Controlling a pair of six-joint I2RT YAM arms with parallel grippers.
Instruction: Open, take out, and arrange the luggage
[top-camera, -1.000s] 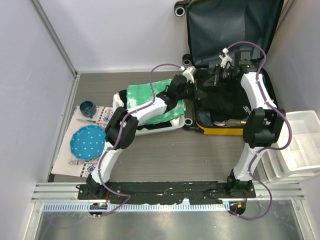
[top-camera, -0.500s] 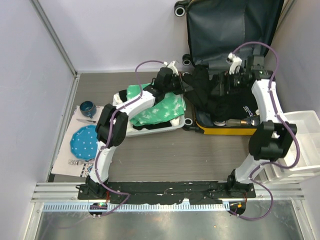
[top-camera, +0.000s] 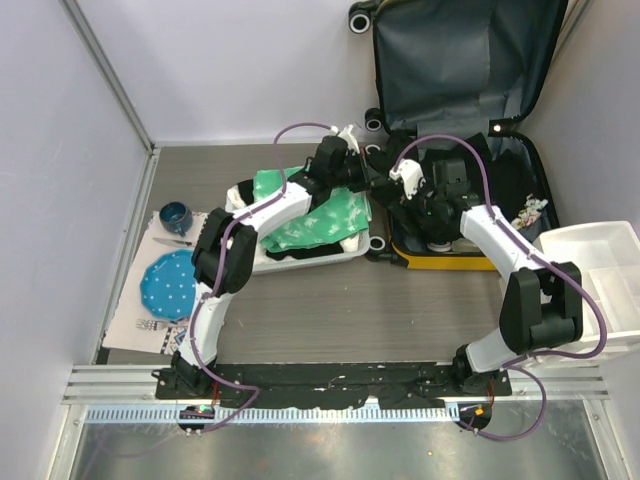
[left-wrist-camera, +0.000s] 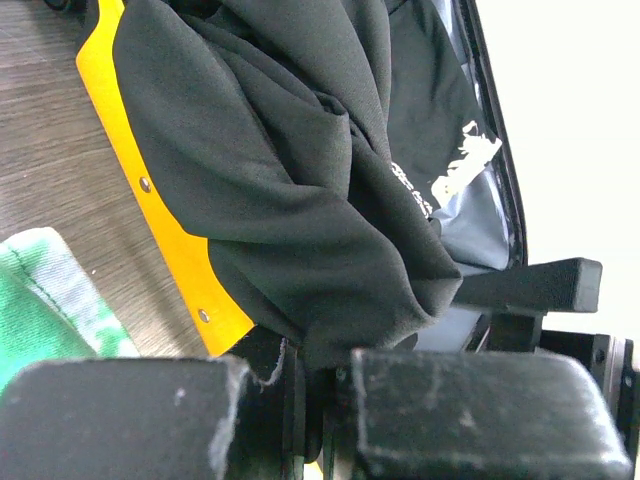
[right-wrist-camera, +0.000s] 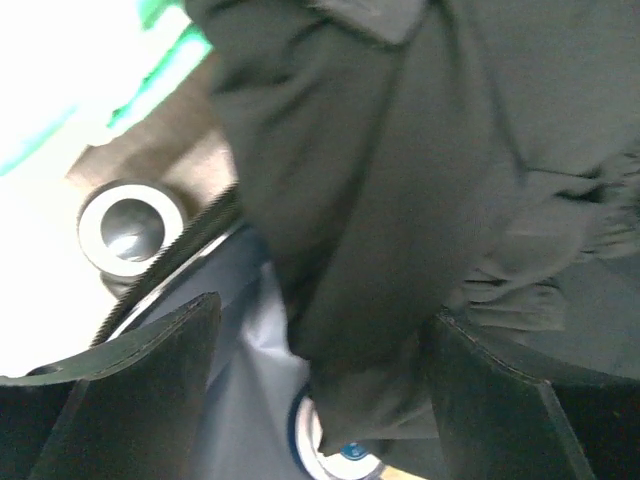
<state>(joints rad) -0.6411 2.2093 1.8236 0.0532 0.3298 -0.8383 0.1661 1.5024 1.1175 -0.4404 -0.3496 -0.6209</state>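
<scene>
My left gripper is holding the black garment (left-wrist-camera: 300, 180). My right gripper will grab the garment's loose fold, away from my left gripper's hold, to take the garment out and arrange it in the basket.
The yellow luggage (top-camera: 450, 262) lies open at the back right, its dark lined lid (top-camera: 460, 60) leaning on the wall. A black garment (left-wrist-camera: 300, 180) spills over its yellow rim (left-wrist-camera: 130, 170). My left gripper (left-wrist-camera: 320, 372) is shut on a fold of that garment; in the top view the left gripper (top-camera: 368, 172) is at the luggage's left edge. My right gripper (top-camera: 418, 195) hangs over the luggage's inside, open. In the right wrist view its fingers (right-wrist-camera: 130, 370) stand wide, with the black garment (right-wrist-camera: 400, 200) hanging loose between them.
A white mesh basket (top-camera: 300, 262) with green tie-dye cloth (top-camera: 320, 215) sits left of the luggage. A blue plate (top-camera: 175, 283) and a blue cup (top-camera: 175, 216) rest on a mat at the far left. White drawer bins (top-camera: 600, 280) stand at the right. A luggage wheel (right-wrist-camera: 130, 225) is close by.
My right gripper has opened, let go of the black garment and dropped forward and left into the luggage. My left gripper first shifted back and left with the garment, then held still.
</scene>
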